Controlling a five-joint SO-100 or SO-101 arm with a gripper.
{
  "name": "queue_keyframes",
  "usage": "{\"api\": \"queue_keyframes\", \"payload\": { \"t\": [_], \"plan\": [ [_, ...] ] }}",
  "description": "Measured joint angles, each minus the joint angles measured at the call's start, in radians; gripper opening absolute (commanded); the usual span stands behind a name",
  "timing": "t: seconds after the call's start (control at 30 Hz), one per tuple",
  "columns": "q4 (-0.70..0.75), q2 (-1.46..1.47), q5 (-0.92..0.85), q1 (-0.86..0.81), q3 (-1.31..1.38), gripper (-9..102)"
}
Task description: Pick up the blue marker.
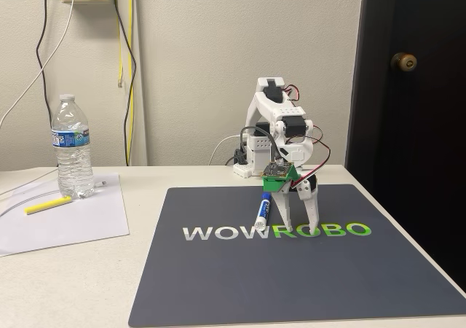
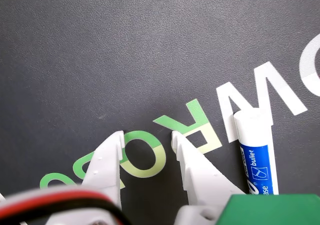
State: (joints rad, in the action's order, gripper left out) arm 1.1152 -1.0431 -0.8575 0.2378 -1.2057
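Next, the gripper grips the blue marker by its white labelled body [image 1: 263, 212] to pick it up.
The blue marker [image 1: 263, 213] has a blue labelled barrel with white print. In the fixed view it lies flat on the mat just to the left of my gripper, with its near end by the last W of "WOW". In the wrist view the blue marker [image 2: 256, 152] runs along the outside of the right finger [image 2: 200, 172], outside the jaws. My gripper [image 1: 298, 231] [image 2: 147, 135] points down at the mat with its tips just above the green "RO" letters. It is open, and only bare mat shows between the fingers.
The dark mat [image 1: 218, 284] covers the table's middle and right. A water bottle [image 1: 73, 149], a yellow highlighter [image 1: 47, 205] and a sheet of paper [image 1: 73, 222] sit at the left. The arm's base [image 1: 255, 157] is behind the mat, and a dark door [image 1: 408, 124] stands at the right.
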Motion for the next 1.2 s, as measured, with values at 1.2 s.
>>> {"api": "queue_keyframes", "payload": {
  "t": [1.2],
  "plan": [
    [0.249, -0.215, 0.074, -0.015, -0.032, 28]
  ]
}}
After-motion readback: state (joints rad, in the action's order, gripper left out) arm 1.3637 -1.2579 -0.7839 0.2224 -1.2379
